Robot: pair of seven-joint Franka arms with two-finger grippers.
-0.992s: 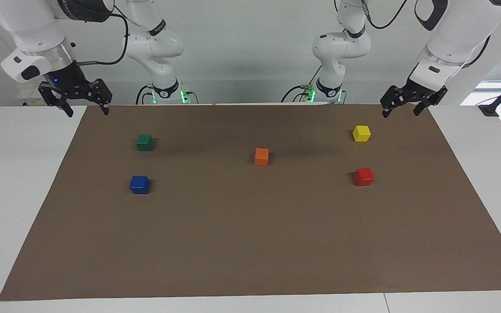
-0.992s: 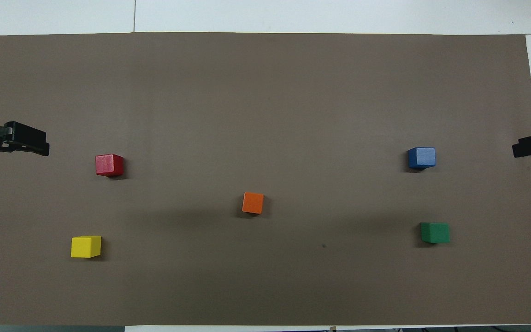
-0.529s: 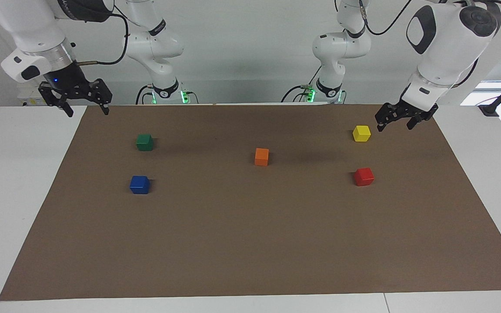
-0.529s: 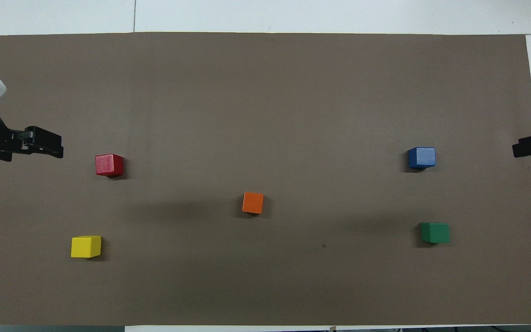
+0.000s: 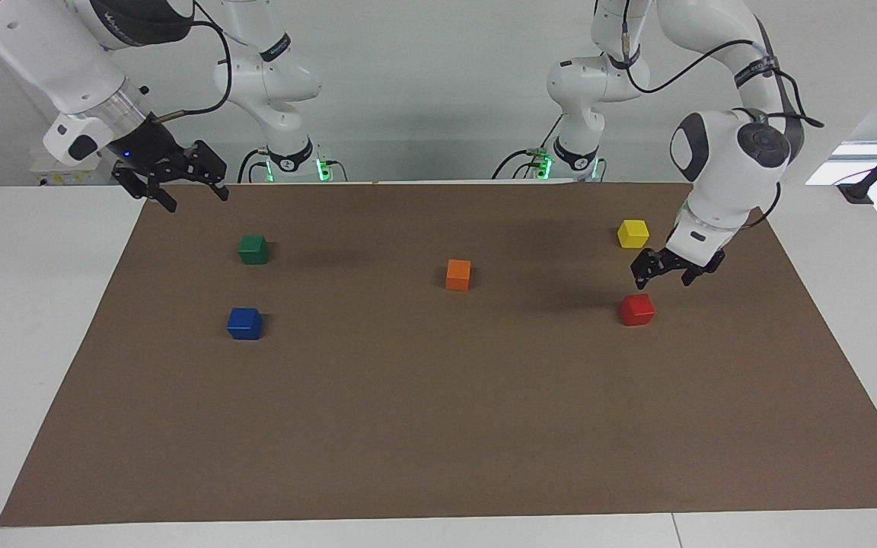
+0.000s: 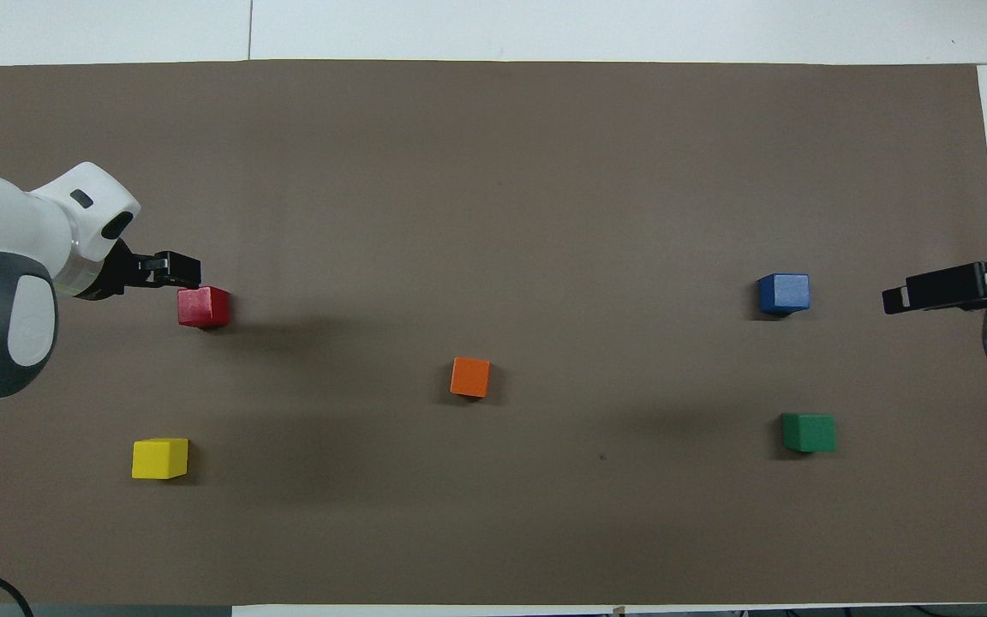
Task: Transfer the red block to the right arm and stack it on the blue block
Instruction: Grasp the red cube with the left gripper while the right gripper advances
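Observation:
The red block (image 5: 636, 309) should go over to my right gripper, so my left gripper should next grab it by its opposite sides for the handover.
The red block (image 5: 636, 309) sits on the brown mat toward the left arm's end; it also shows in the overhead view (image 6: 202, 307). My left gripper (image 5: 663, 283) is open and empty, low over the mat just beside the red block, not touching it; it also shows in the overhead view (image 6: 183, 272). The blue block (image 5: 244, 323) sits toward the right arm's end, also in the overhead view (image 6: 783, 292). My right gripper (image 5: 197, 202), with its blue light, is open and empty, raised over the mat's corner near its base (image 6: 896, 300).
A green block (image 5: 253, 249) lies nearer to the robots than the blue block. An orange block (image 5: 458, 274) lies mid-mat. A yellow block (image 5: 633, 233) lies nearer to the robots than the red block. The brown mat (image 5: 438, 426) covers the white table.
My left gripper has come down toward the red block. My right gripper has shifted a little inward over the mat. No block has moved.

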